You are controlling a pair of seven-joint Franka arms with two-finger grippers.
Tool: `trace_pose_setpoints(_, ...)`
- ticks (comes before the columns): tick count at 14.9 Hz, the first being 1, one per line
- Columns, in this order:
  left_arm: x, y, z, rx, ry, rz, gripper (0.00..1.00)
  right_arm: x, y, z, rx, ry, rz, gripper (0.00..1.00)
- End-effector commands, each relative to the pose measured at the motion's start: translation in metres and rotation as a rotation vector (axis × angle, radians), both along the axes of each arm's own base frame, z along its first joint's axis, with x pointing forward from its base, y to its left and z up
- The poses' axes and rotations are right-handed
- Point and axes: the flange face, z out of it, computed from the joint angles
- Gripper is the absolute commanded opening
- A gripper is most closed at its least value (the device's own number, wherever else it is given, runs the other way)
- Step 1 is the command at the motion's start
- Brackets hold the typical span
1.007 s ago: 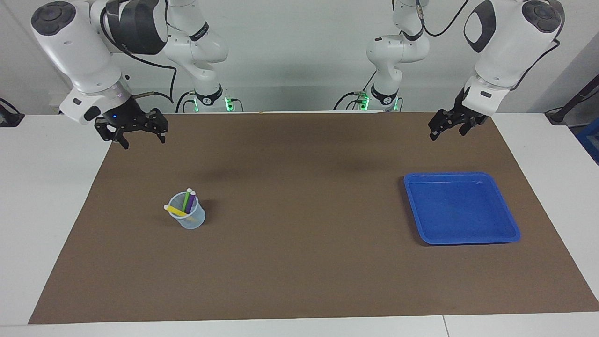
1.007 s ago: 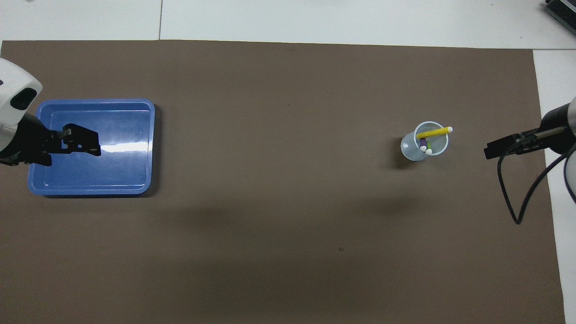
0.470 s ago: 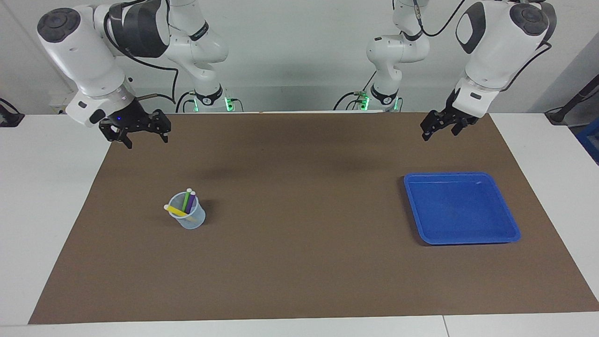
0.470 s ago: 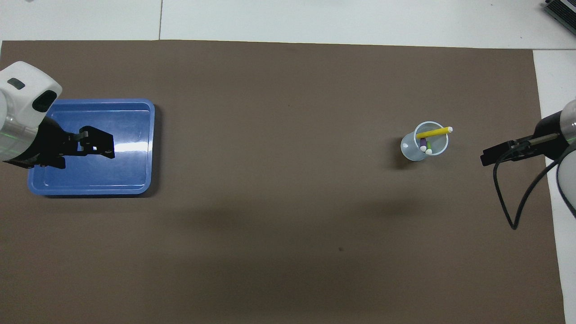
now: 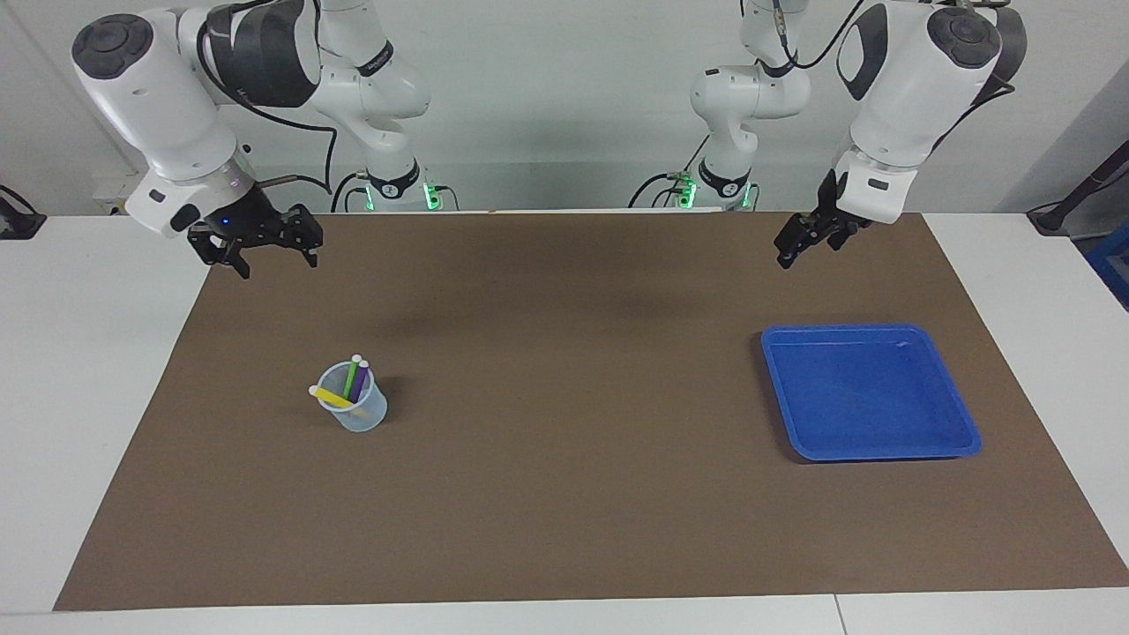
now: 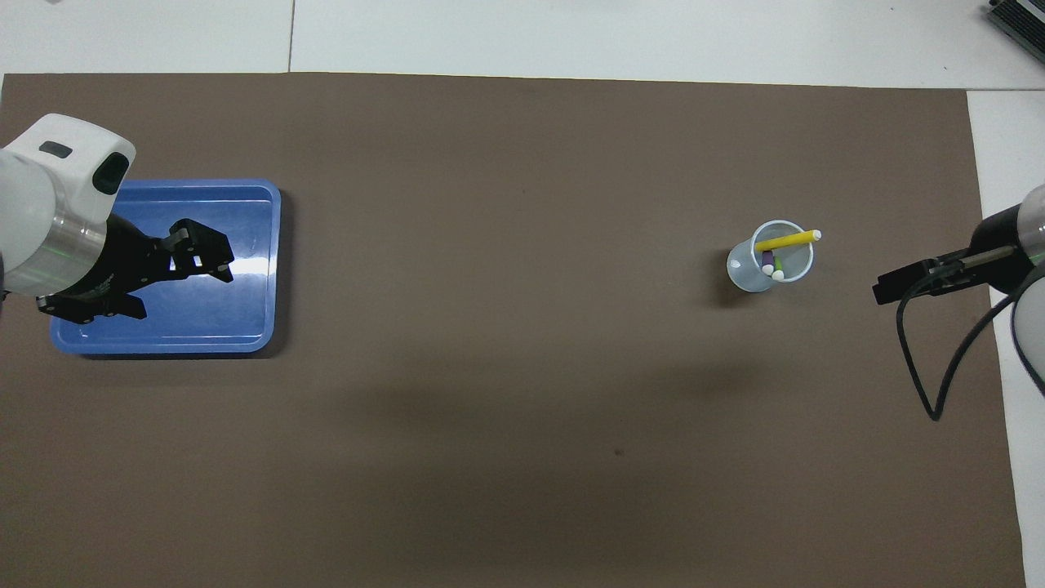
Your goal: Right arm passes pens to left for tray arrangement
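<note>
The right gripper grabs the yellow pen by its upper end (image 6: pixel 811 236) next, to pass the pen over for the blue tray (image 6: pixel 245 327).
Yellow, purple and green pens (image 5: pixel 353 384) (image 6: pixel 775 253) stand together in a small translucent cup (image 5: pixel 363 414) (image 6: pixel 747 273) toward the right arm's end of the table. The blue tray (image 5: pixel 869 392) (image 6: pixel 245 327) lies with nothing in it toward the left arm's end. My right gripper (image 5: pixel 273 263) (image 6: pixel 886 290) hangs open and holds nothing over the mat's corner, well apart from the cup. My left gripper (image 5: pixel 804 251) (image 6: pixel 204 257) is raised and open, also holding nothing; seen from overhead it covers part of the tray.
A brown mat (image 5: pixel 564 441) covers most of the white table. A black cable (image 6: pixel 939 367) loops down from the right wrist. Both arm bases stand at the robots' edge of the table.
The left gripper has swung a little toward the middle of the table, still raised and open. The right gripper has shifted only slightly. Pens, cup and tray have not moved.
</note>
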Motion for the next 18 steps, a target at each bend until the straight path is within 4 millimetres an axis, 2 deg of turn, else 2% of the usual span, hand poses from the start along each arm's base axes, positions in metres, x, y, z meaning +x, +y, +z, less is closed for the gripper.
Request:
trace_pose_setpoints(1,-0.007,-0.012,-0.001,0.005,0.004,0.052,1.00,-0.008,-0.013,0.008,-0.001,-0.016,0.094,1.00)
trace_pose_setpoints(3,-0.008,-0.015,-0.001,0.010,0.006,0.140,1.00,-0.010,-0.020,0.015,0.001,-0.030,0.143,1.00)
trace_pose_setpoints(7,-0.010,-0.028,-0.002,-0.002,0.018,0.364,1.00,-0.010,-0.016,0.018,0.020,-0.027,0.167,1.00)
trace_pose_setpoints(11,-0.013,-0.030,-0.008,-0.045,0.031,0.394,1.00,-0.003,-0.014,0.012,0.073,-0.059,0.163,1.00)
trace_pose_setpoints(14,-0.010,-0.033,-0.009,-0.110,0.025,0.554,1.00,0.023,-0.022,-0.016,0.135,-0.106,0.180,1.00)
trace_pose_setpoints(18,-0.017,-0.038,-0.031,-0.154,-0.005,0.750,1.00,0.057,-0.031,-0.068,0.177,-0.145,0.211,1.00)
